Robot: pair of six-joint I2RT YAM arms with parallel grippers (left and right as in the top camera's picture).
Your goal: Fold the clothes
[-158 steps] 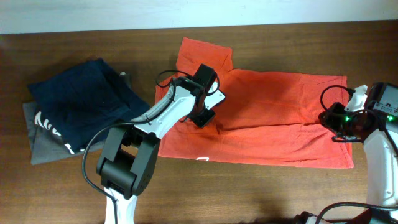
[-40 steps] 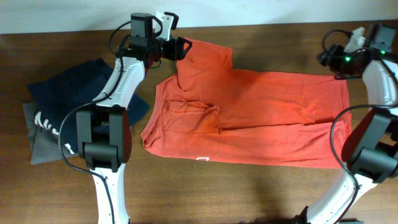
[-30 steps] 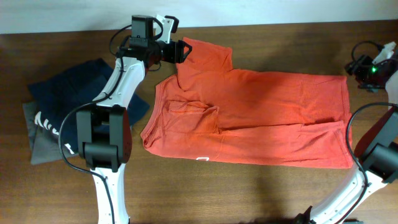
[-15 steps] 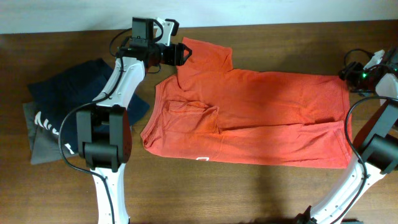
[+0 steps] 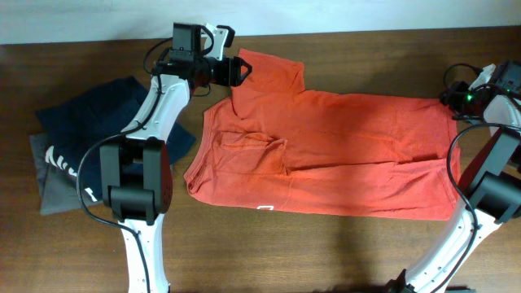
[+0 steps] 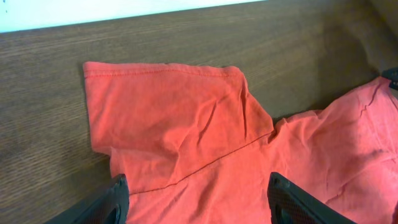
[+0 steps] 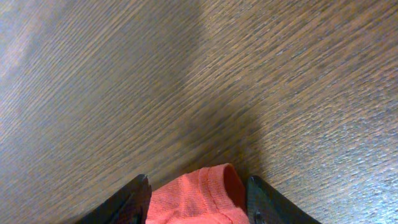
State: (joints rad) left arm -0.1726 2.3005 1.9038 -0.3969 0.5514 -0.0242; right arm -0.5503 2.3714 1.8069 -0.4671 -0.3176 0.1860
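Observation:
The left gripper picks up the orange-red T-shirt's far sleeve by its outer side edge short of the hem next, to fold it inward.
The orange-red T-shirt (image 5: 350,146) lies spread across the table, its left part folded over on itself (image 5: 252,155). My left gripper (image 5: 242,69) is open at the far left sleeve. In the left wrist view its fingers (image 6: 199,202) stand wide apart over the sleeve (image 6: 168,118) and hold nothing. My right gripper (image 5: 450,98) is at the shirt's far right corner. In the right wrist view its fingers (image 7: 199,202) are apart, and the curled hem corner (image 7: 202,190) lies between them.
A navy blue garment with white lettering (image 5: 114,122) lies on a grey folded garment (image 5: 53,191) at the left. The table's far edge meets a white wall just behind both grippers. Bare wood (image 5: 326,252) runs along the front.
My right gripper has swung from the shirt's right edge to the shirt's far right corner. My left gripper has moved to the sleeve. The shirt has not shifted.

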